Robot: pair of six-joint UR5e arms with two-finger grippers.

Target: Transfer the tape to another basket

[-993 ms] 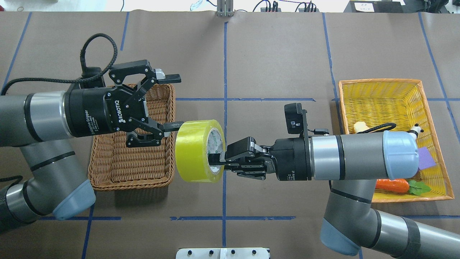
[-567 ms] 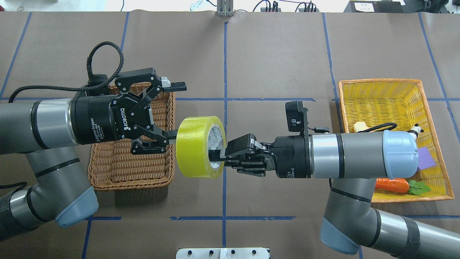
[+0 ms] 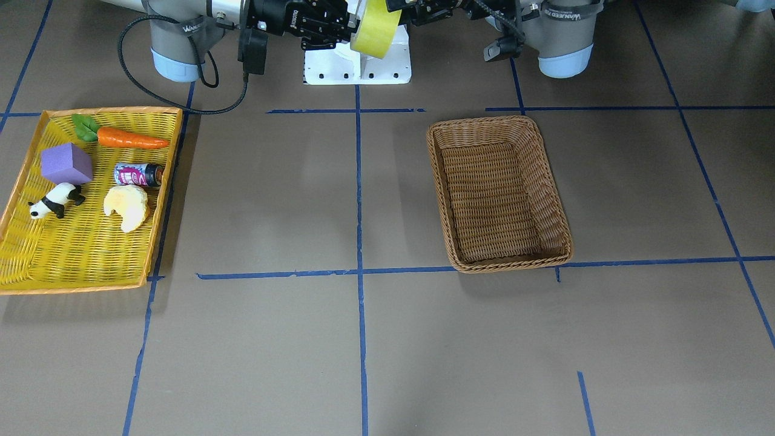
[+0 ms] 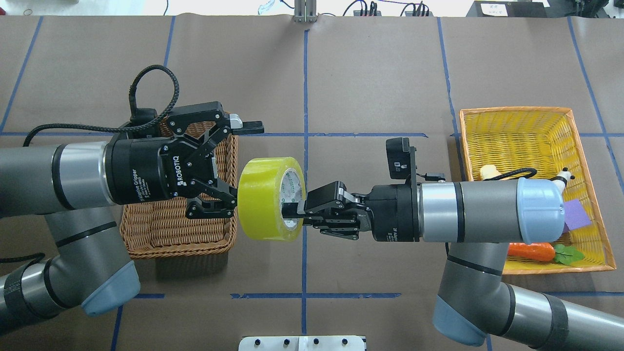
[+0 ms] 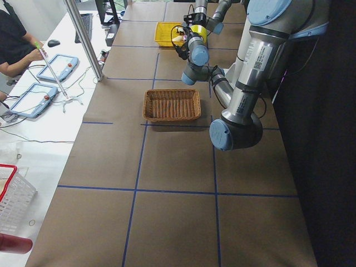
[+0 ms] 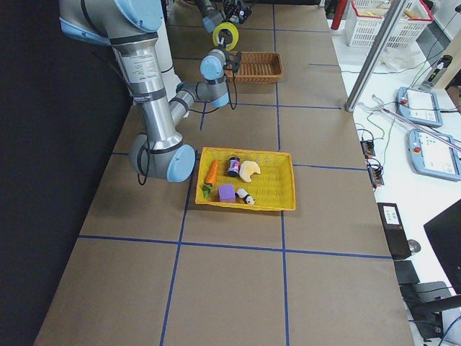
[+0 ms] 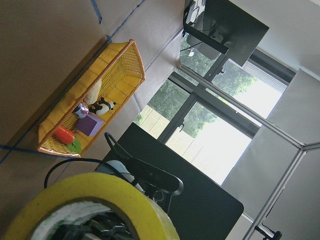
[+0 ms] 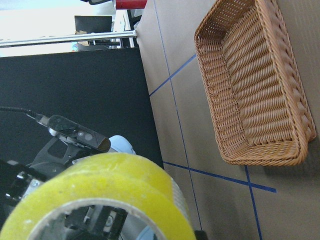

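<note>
My left gripper grabs the tape by its yellow ring wall next, to move the tape into the brown wicker basket (image 3: 499, 192).
The yellow-green tape (image 4: 261, 197) hangs in the air at mid-table, standing on edge; it also shows in the front view (image 3: 374, 27). My right gripper (image 4: 291, 212) is shut on the roll's wall, with one finger inside the grey-white core. My left gripper (image 4: 242, 163) is open, level with the tape on its left. Its lower finger is at the roll's left face and its upper finger is clear above. The tape fills the bottom of both wrist views (image 7: 100, 192) (image 8: 110, 177). The brown wicker basket (image 4: 161, 229) lies under my left gripper and holds nothing (image 3: 496, 121).
The yellow tray-basket (image 4: 512, 113) with an orange rim stands at the right. It holds a carrot (image 3: 130, 139), a purple block (image 3: 65, 163), a panda figure (image 3: 54, 201), a can (image 3: 138, 174) and a pale pastry (image 3: 127, 206). A white mount (image 3: 357, 63) sits at the robot's base.
My left gripper has moved right, toward the tape, and stays open. The right gripper still holds the tape, which has moved slightly.
</note>
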